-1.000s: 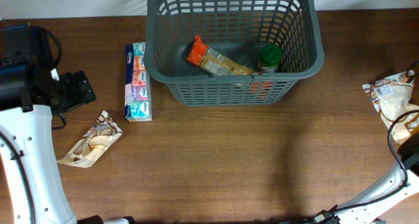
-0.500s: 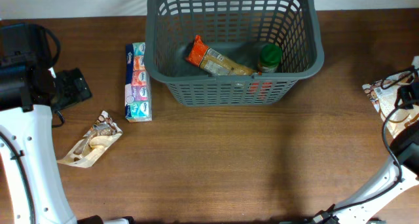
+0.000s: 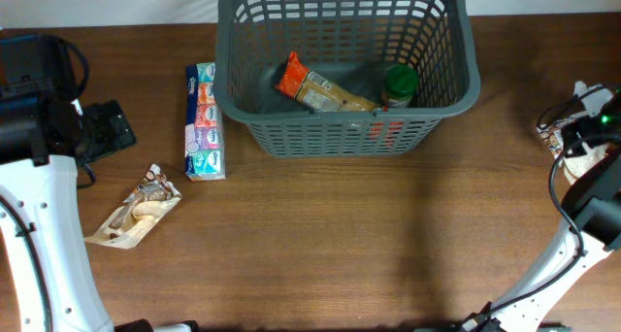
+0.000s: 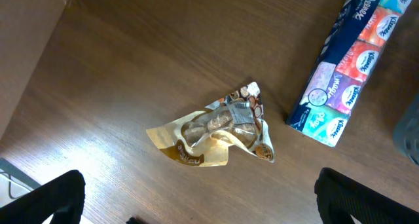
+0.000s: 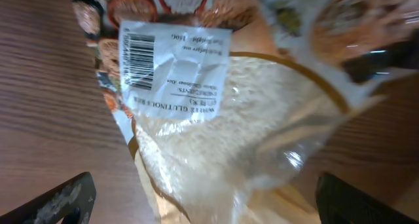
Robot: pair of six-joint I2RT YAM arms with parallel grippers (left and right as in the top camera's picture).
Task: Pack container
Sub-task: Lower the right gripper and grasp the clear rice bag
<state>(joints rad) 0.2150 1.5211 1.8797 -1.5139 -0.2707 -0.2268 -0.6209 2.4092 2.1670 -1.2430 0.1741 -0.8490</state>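
My right gripper lowers first and only then closes on the clear bag of white rice, since bare table shows beneath the fingers around it.
The dark grey slotted container (image 3: 456, 99) stands at the back middle of the table. Inside lie an orange snack packet (image 3: 320, 87) and a green-lidded jar (image 3: 399, 85). My right gripper (image 5: 203, 201) is open, its fingers on either side of a clear bag of white rice (image 5: 229, 112) at the table's right edge; that bag is mostly covered by the arm in the overhead view (image 3: 555, 133). My left gripper (image 4: 196, 204) is open and empty above a crumpled gold snack bag (image 4: 216, 132), which also shows in the overhead view (image 3: 136, 215).
A blue multipack of tissues (image 3: 203, 121) lies left of the container, also in the left wrist view (image 4: 347, 73). The left arm's dark body (image 3: 39, 99) is at the far left. The table's left edge (image 4: 39, 60) is near.
My right arm has moved down over the rice bag, covering most of it in the overhead view. The left arm has shifted slightly left.
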